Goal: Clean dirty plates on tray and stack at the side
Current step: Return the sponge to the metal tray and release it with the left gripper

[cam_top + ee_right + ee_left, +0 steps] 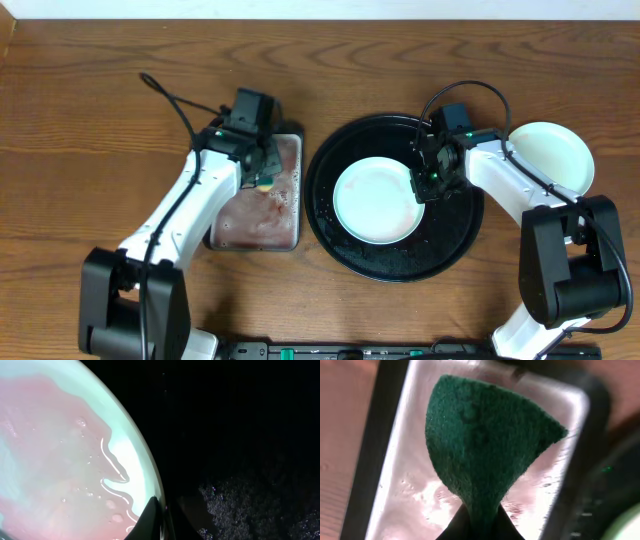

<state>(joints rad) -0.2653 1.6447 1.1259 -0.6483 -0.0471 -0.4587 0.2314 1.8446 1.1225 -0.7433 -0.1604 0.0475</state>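
The green sponge hangs well above the metal tray's bottom and would fall into the pinkish water if my left gripper opened now, so it should lower the sponge into the tray next and release it there.
A pale mint plate [375,200] lies in the round black tray [390,270]. In the right wrist view the plate [60,450] carries a thin pink watery film. My right gripper [422,182] is shut on this plate's right rim [162,515], with the wet black tray [240,435] beside it. A second pale plate [550,158] lies on the table right of the tray and looks clean. A third plate is not in view. My left gripper [262,172] is shut on a green sponge [480,445], held over the metal tray.
The rectangular silver-grey metal tray [255,225] holds pinkish water [405,490] and stands just left of the black tray. Both arms reach in from the front edge. A white wall runs along the table's far edge.
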